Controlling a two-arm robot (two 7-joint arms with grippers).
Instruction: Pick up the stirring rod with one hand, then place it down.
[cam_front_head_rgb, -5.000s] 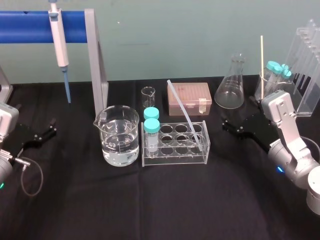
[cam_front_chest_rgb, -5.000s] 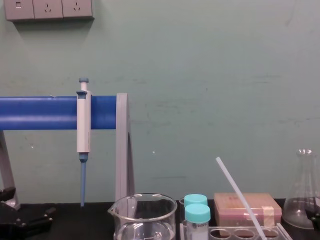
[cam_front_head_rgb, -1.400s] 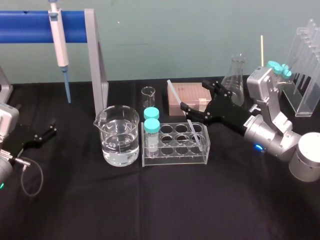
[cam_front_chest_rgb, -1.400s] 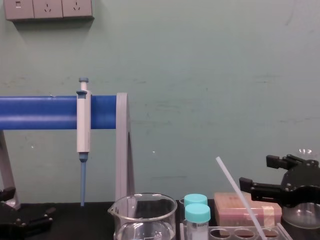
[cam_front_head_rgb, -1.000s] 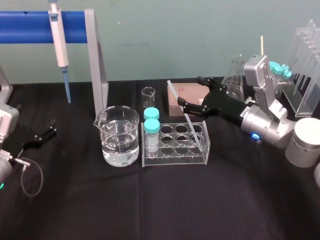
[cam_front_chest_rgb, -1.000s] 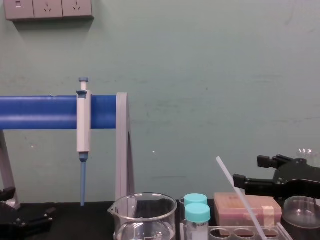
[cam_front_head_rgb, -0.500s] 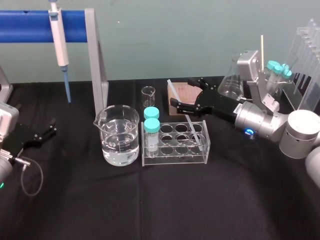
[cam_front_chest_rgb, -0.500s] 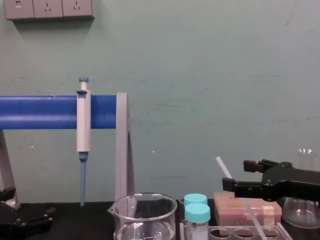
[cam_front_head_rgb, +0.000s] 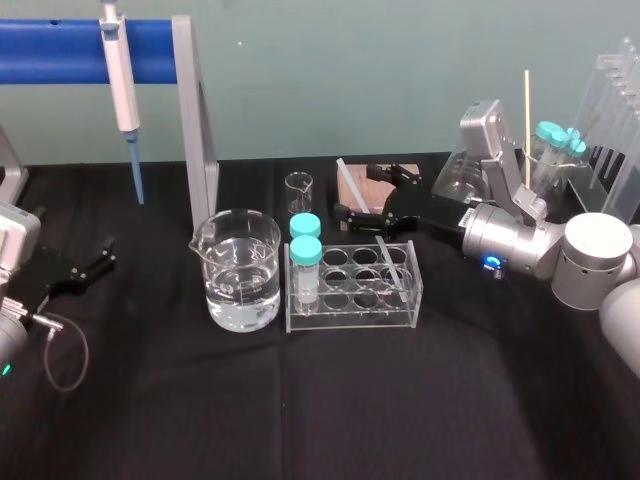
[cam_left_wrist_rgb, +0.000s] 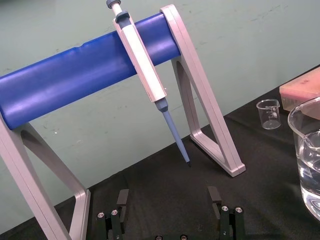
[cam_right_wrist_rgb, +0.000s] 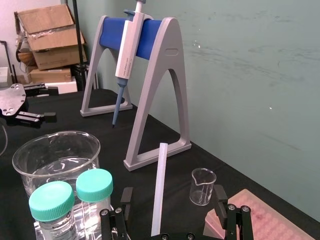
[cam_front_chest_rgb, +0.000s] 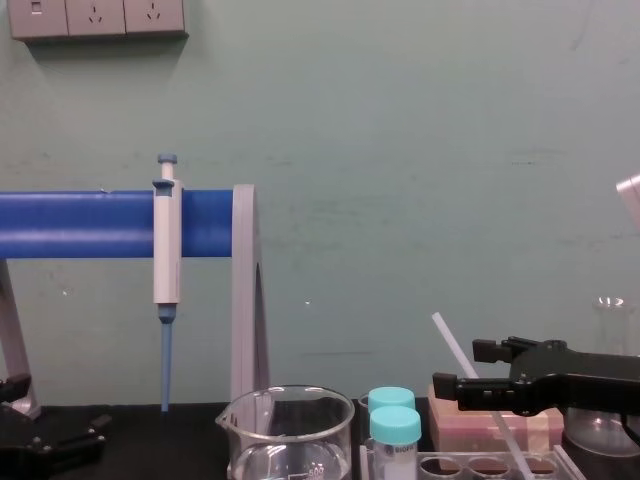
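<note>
The right gripper grabs the rod by its raised upper part (cam_front_chest_rgb: 460, 355) next, since the rod's lower end sits in the tube rack (cam_front_chest_rgb: 490, 466) beside the capped tubes.
The stirring rod (cam_front_head_rgb: 390, 262) is a thin translucent white stick. It leans in the clear tube rack (cam_front_head_rgb: 352, 312) with its top end tilted back and to the left. My right gripper (cam_front_head_rgb: 357, 192), the black hand, is open. Its fingers stand on either side of the rod's upper part with gaps left. In the right wrist view the rod (cam_right_wrist_rgb: 159, 185) rises between the spread fingers of the right gripper (cam_right_wrist_rgb: 173, 194). In the chest view the rod (cam_front_chest_rgb: 450, 340) crosses the right gripper (cam_front_chest_rgb: 470, 368). My left gripper (cam_front_head_rgb: 95, 255) rests open at the table's left edge, also seen as left gripper (cam_left_wrist_rgb: 169, 200).
A beaker of water (cam_front_head_rgb: 240, 270) and two teal-capped tubes (cam_front_head_rgb: 304, 250) stand left of the rod. A small beaker (cam_front_head_rgb: 298, 190), a pink tip box (cam_front_head_rgb: 358, 182) and a flask (cam_front_head_rgb: 458, 178) sit behind. A pipette (cam_front_head_rgb: 120, 70) hangs on the blue stand (cam_front_head_rgb: 60, 40).
My right gripper has slid left, from beside the rack to around the rod's upper part, staying open. The rod and the left arm have not moved.
</note>
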